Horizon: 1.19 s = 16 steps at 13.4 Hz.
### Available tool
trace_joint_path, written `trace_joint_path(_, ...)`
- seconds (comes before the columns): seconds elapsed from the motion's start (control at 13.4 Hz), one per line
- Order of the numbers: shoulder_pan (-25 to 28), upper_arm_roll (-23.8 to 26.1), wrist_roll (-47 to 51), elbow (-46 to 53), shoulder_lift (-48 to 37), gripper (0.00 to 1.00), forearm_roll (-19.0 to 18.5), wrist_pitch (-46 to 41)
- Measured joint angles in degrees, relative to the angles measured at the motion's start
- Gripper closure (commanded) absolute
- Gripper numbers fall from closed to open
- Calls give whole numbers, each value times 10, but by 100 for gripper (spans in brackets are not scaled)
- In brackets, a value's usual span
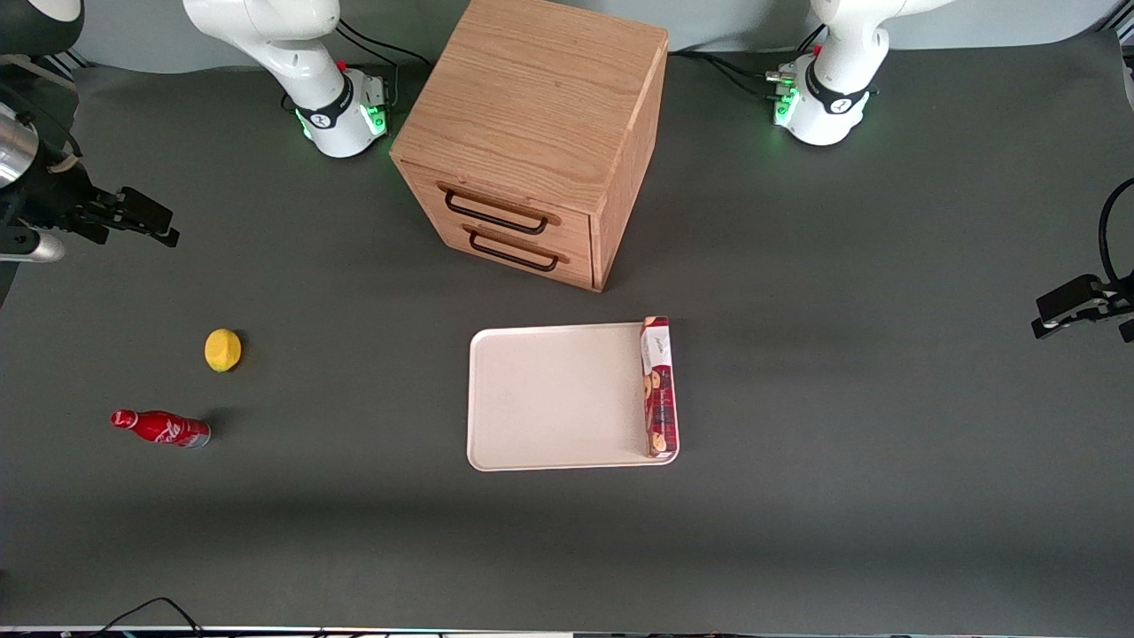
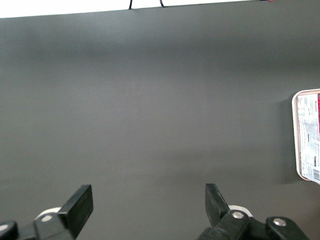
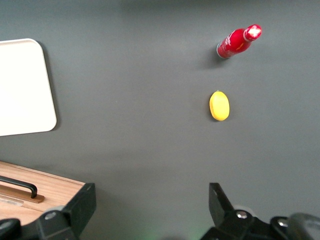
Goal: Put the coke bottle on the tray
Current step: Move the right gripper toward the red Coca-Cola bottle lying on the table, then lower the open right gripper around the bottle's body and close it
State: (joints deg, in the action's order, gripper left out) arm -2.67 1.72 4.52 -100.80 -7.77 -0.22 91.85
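I need to grab the bottle by its red cap (image 1: 123,418) with my right gripper next, so that I can place the coke bottle on the tray (image 1: 549,399).
The coke bottle (image 1: 160,429) (image 3: 238,42), slim and red with a red cap and silvery base, appears to stand upright on the dark table toward the working arm's end. The cream-white tray (image 1: 549,399) (image 3: 22,87) lies flat at mid-table in front of the drawer cabinet. My right gripper (image 1: 146,217) (image 3: 150,205) hangs open and holds nothing. It is above the table, farther from the front camera than the bottle and well apart from it.
A yellow lemon (image 1: 222,350) (image 3: 219,105) lies between the gripper and the bottle. A red biscuit box (image 1: 657,385) (image 2: 309,137) rests on the tray's edge toward the parked arm. A wooden cabinet (image 1: 532,133) with two drawers (image 1: 514,232) stands at mid-table.
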Motion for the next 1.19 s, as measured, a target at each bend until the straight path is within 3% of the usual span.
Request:
trace_joint_path(0.22,-1,0,3,24,8,0,-1,-21)
trace_joint_path(0.45,-2,-10,-50,41,17,0,-31,-21)
trace_joint_path(0.67,-5,-92,-215,69,51,0,-39,-14)
trace_joint_path(0.82,-11,-146,-326,80,98,0,-39,35)
trace_joint_path(0.97,-13,-189,-411,81,160,0,-19,104)
trace_joint_path(1.19,-15,-217,-497,86,255,0,53,183)
